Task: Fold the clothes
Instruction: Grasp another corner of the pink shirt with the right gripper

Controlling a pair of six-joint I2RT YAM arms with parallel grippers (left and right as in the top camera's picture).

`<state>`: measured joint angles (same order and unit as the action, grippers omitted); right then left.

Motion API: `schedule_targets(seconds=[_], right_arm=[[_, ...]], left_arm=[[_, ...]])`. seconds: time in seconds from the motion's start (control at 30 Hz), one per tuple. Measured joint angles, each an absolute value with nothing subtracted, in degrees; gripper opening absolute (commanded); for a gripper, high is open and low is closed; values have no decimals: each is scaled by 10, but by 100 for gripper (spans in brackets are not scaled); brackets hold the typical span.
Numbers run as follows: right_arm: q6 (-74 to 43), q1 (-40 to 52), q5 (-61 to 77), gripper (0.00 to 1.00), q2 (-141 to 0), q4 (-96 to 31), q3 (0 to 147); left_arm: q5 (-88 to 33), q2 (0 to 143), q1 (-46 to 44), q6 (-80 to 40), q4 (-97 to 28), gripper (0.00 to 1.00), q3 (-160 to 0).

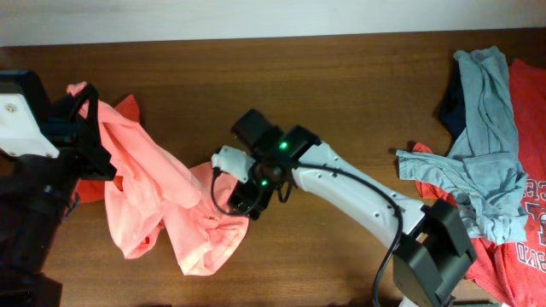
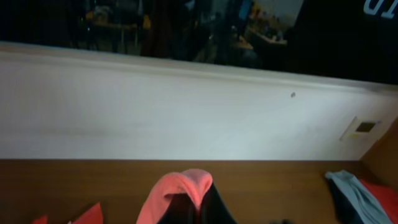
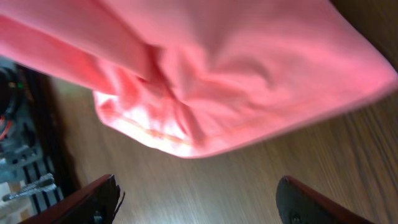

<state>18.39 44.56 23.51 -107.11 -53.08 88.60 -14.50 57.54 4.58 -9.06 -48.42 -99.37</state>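
Note:
My left gripper holds the salmon-pink T-shirt (image 1: 158, 192). My right gripper next needs to grab its loose edge (image 1: 241, 223), opposite my left gripper's hold, to spread the T-shirt for folding.
The large salmon-pink T-shirt (image 1: 158, 192) hangs bunched from the left side of the table down toward the middle. My left gripper (image 1: 85, 107) is shut on its upper end and holds it lifted; in the left wrist view the pink cloth (image 2: 183, 186) drapes over the dark fingers. My right gripper (image 1: 243, 203) is open, low over the wood beside the shirt's lower right edge. In the right wrist view the pink cloth (image 3: 211, 74) fills the top, with both fingers (image 3: 199, 199) wide apart and nothing between them.
A red-orange shirt (image 1: 128, 107) peeks out behind the pink one. At the right edge lies a pile: a grey-teal shirt (image 1: 482, 145), a navy one (image 1: 450, 102) and a red one with white lettering (image 1: 525, 230). A pale wall runs along the table's back edge (image 2: 186, 106).

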Motion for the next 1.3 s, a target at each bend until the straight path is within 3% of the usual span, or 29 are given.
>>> schedule_targets(seconds=[0.3,0.5,0.63,0.8,1.0,1.3], right_arm=[[186,515,240,85,-1080,-461,886],[148,536,209,77,-1081,-402,886],[118,536,191,65,-1086,-387,886],[88,536,182,64,-1094,-377,886],[63,536,178,53,-1095,-358,886],[27,536,178,53,-1095,-318,886]], left_arm=[[-143,584,46,-91,-481,0,-994],[-143,585,46,-91,-479,1,-994],[-143,585,46,-91,-479,0,-993],[-143,585,46,-91,-479,0,-993],[-143,585,46,-91,-478,0,-993],[-143,585,46,-91,-477,0,-993]])
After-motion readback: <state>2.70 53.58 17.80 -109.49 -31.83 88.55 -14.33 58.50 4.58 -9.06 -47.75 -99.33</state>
